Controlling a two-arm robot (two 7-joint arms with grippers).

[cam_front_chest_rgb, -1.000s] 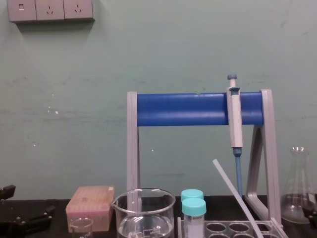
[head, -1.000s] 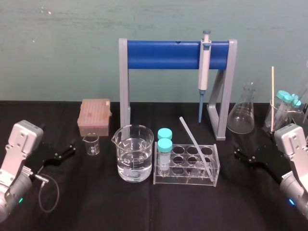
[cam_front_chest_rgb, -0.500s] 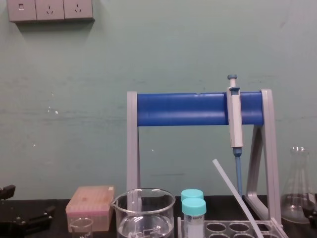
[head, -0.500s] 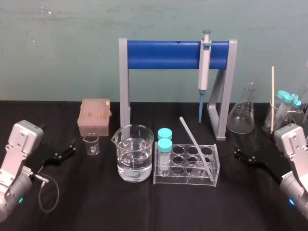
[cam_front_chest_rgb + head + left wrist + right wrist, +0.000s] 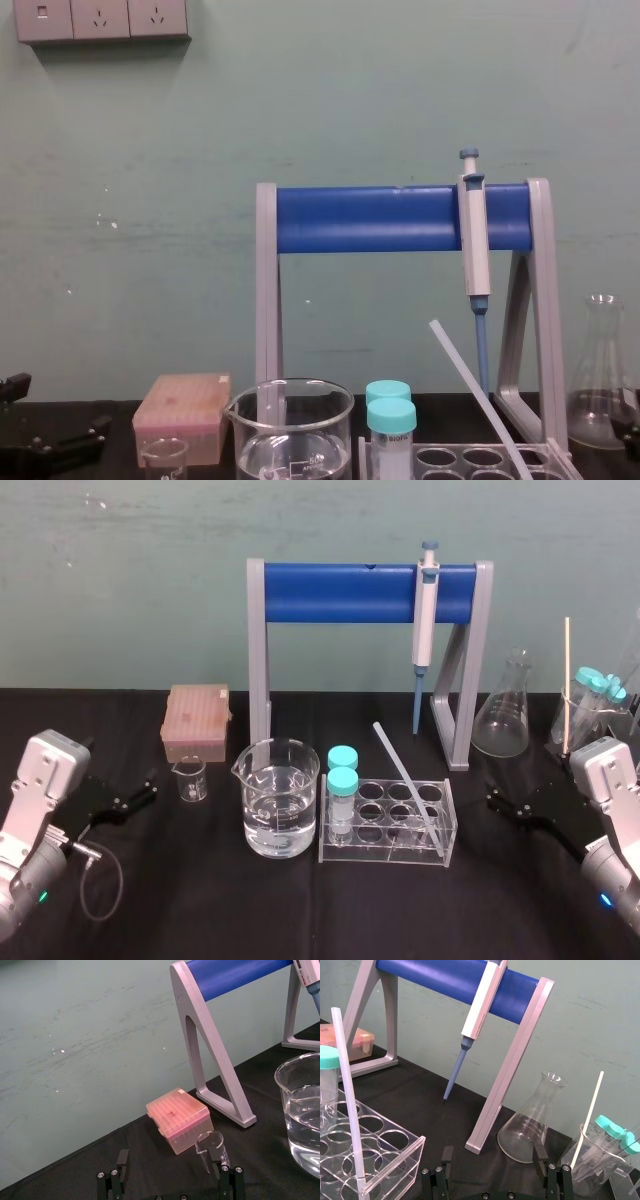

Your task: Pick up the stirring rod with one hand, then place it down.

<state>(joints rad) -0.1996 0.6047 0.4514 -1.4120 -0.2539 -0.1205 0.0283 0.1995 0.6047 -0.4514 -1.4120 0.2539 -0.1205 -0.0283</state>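
The lower end of the stirring rod sits down inside the tube rack (image 5: 480,460), so my right gripper needs to grab the rod by its bare upper part (image 5: 459,365) next.
The stirring rod (image 5: 405,780) is a translucent whitish stick leaning in a clear tube rack (image 5: 447,825) at the table's middle, its top tilted back and left. It also rises across the right wrist view as the stirring rod (image 5: 347,1095), and leans in the chest view as the stirring rod (image 5: 470,385). My right gripper (image 5: 505,805) hovers low to the right of the rack, open and empty, its gripper (image 5: 494,1160) fingers wide apart. Far left, my left gripper (image 5: 135,795) is open too, its gripper (image 5: 172,1170) pointing at a small beaker.
A water-filled beaker (image 5: 280,800) stands left of the rack, with two teal-capped tubes (image 5: 342,780) in the rack's left end. A small beaker (image 5: 190,778) and pink tip box (image 5: 197,723) are at left. Behind is a blue-barred stand (image 5: 360,592) holding a pipette (image 5: 424,620). A flask (image 5: 503,720) and a beaker with a cream stick (image 5: 566,680) are at right.
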